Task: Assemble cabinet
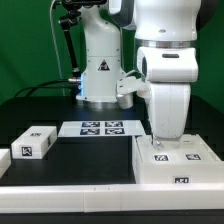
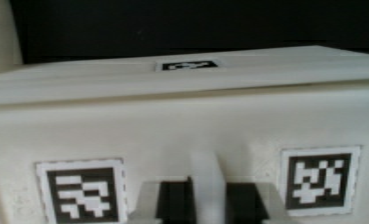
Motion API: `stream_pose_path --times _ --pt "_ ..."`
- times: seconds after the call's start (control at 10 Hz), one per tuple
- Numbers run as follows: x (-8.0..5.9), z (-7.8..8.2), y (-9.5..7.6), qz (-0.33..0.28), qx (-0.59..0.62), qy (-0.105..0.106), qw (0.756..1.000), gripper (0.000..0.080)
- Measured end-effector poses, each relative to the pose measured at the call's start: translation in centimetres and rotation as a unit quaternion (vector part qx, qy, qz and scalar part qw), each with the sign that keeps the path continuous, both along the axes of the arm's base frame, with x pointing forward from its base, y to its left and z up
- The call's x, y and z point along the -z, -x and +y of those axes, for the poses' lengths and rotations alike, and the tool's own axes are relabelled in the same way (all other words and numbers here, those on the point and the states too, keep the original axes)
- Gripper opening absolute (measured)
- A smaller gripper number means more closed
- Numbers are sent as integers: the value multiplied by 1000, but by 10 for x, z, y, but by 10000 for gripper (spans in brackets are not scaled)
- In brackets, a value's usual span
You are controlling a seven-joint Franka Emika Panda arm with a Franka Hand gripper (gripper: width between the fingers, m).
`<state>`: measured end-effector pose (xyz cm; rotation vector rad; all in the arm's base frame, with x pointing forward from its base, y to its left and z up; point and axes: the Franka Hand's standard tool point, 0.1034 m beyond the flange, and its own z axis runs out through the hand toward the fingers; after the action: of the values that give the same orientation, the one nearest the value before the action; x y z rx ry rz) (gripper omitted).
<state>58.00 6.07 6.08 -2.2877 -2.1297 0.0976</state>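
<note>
The robot's gripper needs to open, as the tagged piece sits in the cabinet body, level with the cabinet body's rim.
The white cabinet body (image 1: 175, 162) lies at the front of the table on the exterior view's right, with tags on its top and front. My gripper (image 1: 160, 138) reaches straight down onto its rear left part. In the wrist view the cabinet body (image 2: 181, 110) fills the picture, with one tag far off and two near the fingers. My gripper (image 2: 209, 200) has its two dark fingers (image 2: 172, 200) close together with a thin white strip of the cabinet between them. A small white tagged block (image 1: 35, 142) lies at the exterior view's left.
The marker board (image 1: 100, 128) lies flat in the middle of the black table. The white robot base (image 1: 100, 70) stands behind it. Another white tagged part (image 1: 4, 160) shows at the far left edge.
</note>
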Motion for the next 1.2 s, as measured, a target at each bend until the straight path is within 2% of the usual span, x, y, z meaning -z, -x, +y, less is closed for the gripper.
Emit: stream_pose_path --times 0.3,0.4,0.5,0.6,0.7,0.8,0.9,1.0,1.2 --pt "-1 -1 3 0 0 1 1000 78" --pt "-1 -1 3 0 0 1 1000 251" --pt "-3 -2 6 1 0 2 1000 384" --pt "-6 -3 10 1 -1 3 1000 384" --pt "-11 -4 14 0 0 5 1000 586" --pt "-19 -5 21 -8 4 6 1000 727" --pt "-25 -5 29 -18 19 5 1000 727" --pt "-31 -7 41 -24 43 7 999 785" --pt "-30 -5 60 -33 80 5 996 797"
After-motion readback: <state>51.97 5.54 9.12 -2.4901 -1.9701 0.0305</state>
